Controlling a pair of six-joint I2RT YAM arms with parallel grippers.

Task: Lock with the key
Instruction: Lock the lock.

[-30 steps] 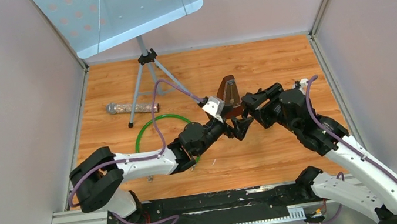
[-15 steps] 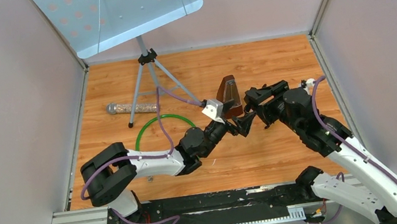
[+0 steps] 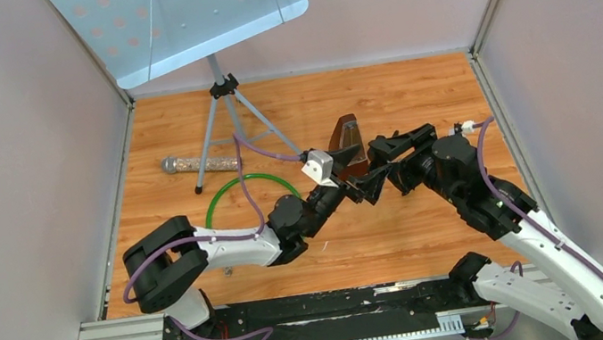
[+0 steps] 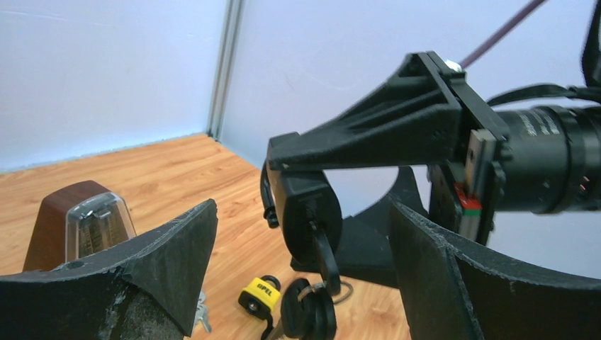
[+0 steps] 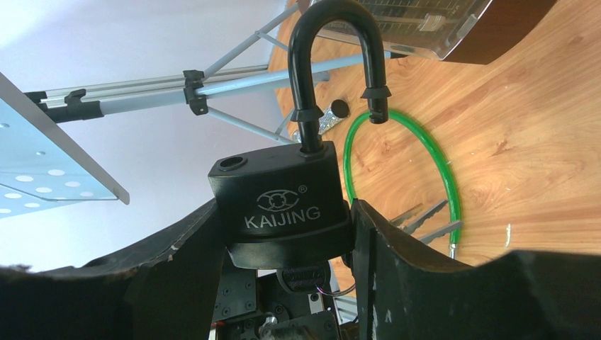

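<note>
The open shackle should stay free to close and lock, so my left gripper should next grab the padlock body near its keyhole end (image 5: pixel 291 243).
My right gripper (image 5: pixel 283 237) is shut on the body of a black KAIJING padlock (image 5: pixel 280 202) and holds it in the air. Its shackle (image 5: pixel 339 49) is swung open. A black key (image 4: pixel 327 251) sits in the keyhole at the padlock's (image 4: pixel 305 209) underside, with spare keys (image 4: pixel 312 312) hanging from its ring. My left gripper (image 4: pixel 303 210) is open, its jaws standing either side of the padlock's bottom and key without touching. In the top view the two grippers (image 3: pixel 361 186) (image 3: pixel 379 173) meet at mid-table.
A small yellow padlock (image 4: pixel 259 296) lies on the wooden table below. A brown metronome (image 3: pixel 348 140) stands just behind the grippers. A curved green hose (image 3: pixel 234 198), a microphone (image 3: pixel 189 162) and a music stand (image 3: pixel 220 101) are to the left.
My left arm has risen, bringing its open gripper up to the padlock's underside. My right gripper has barely moved, still holding the padlock.
</note>
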